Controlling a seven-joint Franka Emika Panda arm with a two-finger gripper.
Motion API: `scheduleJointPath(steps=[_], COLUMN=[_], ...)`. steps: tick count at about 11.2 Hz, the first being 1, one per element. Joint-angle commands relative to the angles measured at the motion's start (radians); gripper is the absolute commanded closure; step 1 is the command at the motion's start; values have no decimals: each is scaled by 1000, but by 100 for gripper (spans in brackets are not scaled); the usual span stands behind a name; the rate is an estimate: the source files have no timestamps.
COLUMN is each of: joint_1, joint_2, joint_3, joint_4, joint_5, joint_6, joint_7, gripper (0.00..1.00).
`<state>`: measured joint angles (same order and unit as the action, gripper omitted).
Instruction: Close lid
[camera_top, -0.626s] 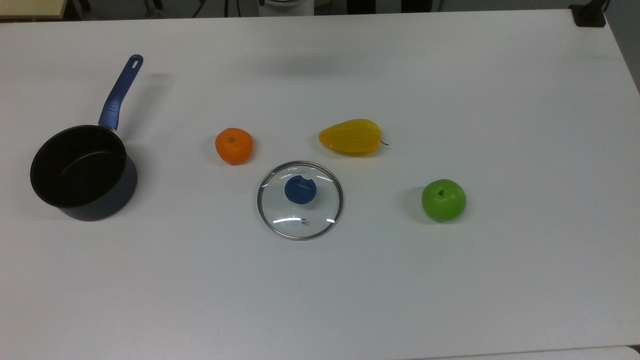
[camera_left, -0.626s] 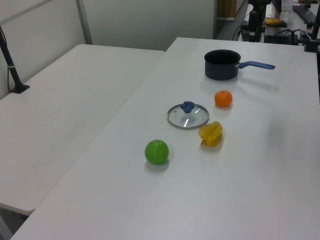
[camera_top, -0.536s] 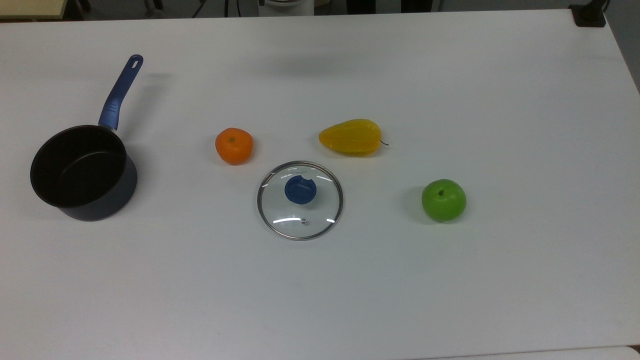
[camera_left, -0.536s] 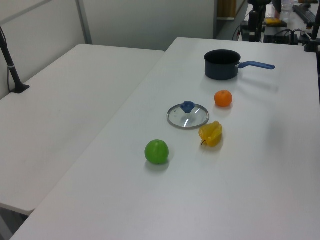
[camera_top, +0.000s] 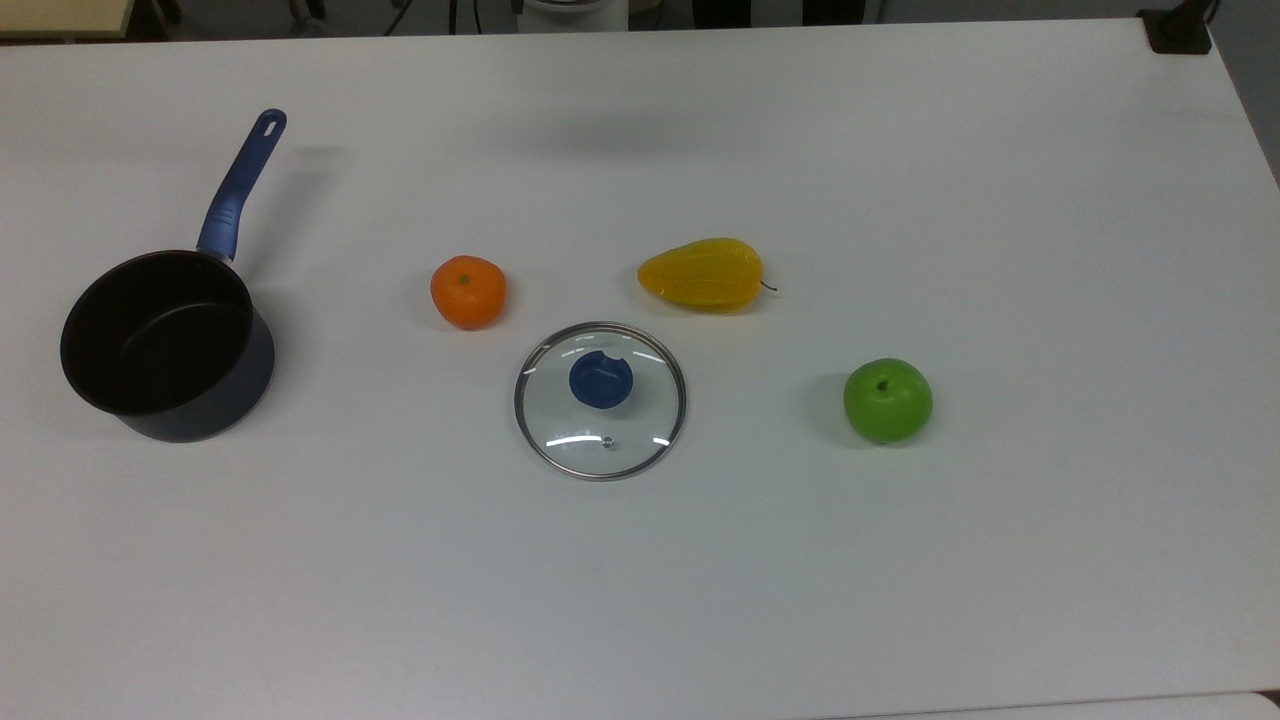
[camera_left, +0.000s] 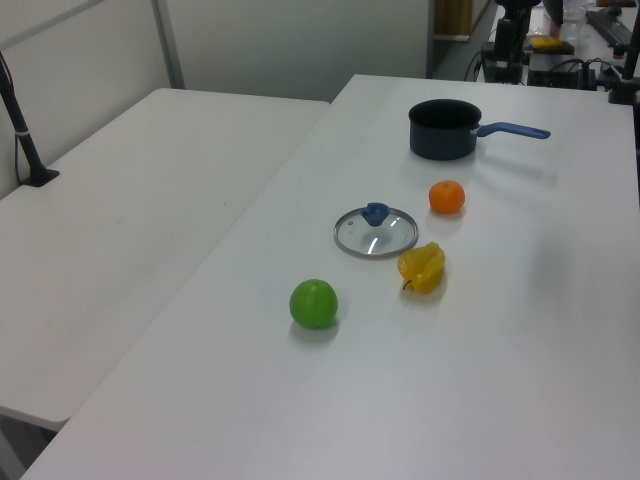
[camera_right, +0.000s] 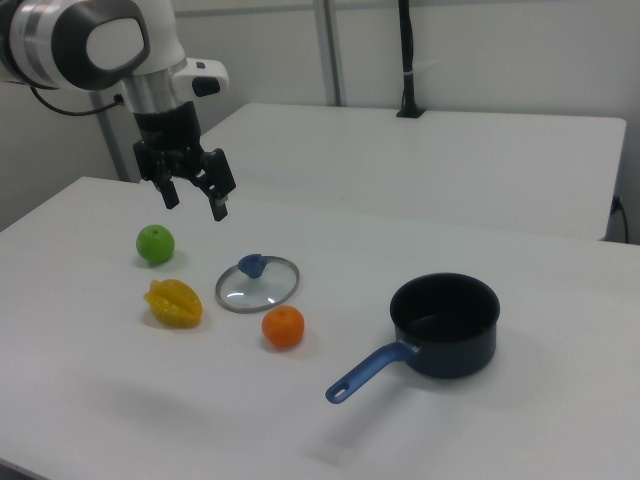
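Note:
The gripper takes hold of the glass lid by its blue knob (camera_left: 376, 214) next, to close the dark saucepan (camera_left: 445, 129).
The glass lid (camera_top: 600, 401) with a metal rim and blue knob (camera_top: 601, 381) lies flat on the white table (camera_top: 900, 150), also seen in the left view as the lid (camera_left: 375, 232) and in the right view as the lid (camera_right: 258, 283). A dark saucepan (camera_top: 165, 345) with a blue handle (camera_top: 243, 185) stands uncovered at the top view's left; it is the saucepan (camera_left: 445, 129) and the saucepan (camera_right: 444, 324) in the side views. My gripper (camera_right: 196, 201) hangs open high above the table, up and to the right view's left of the lid, holding nothing.
An orange (camera_top: 468, 292), a yellow starfruit (camera_top: 702, 274) and a green apple (camera_top: 887, 400) lie around the lid. A second white table (camera_left: 130, 200) adjoins at the left view's left. A black post (camera_right: 405, 60) stands on the far table.

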<state>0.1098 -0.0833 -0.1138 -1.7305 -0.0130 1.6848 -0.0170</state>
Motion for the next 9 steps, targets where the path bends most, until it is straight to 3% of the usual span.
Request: scheduleJointPath(steps=[1,7,9], joint_1=[42,114,132], joint_2=[74,311,376], joint_3=[8,6,6], joint_4=[3,2,2], joint_5=[1,-5,-39], joint_6=[131,502,585], joint_7=[110,307,353], gripper=[0,0,0])
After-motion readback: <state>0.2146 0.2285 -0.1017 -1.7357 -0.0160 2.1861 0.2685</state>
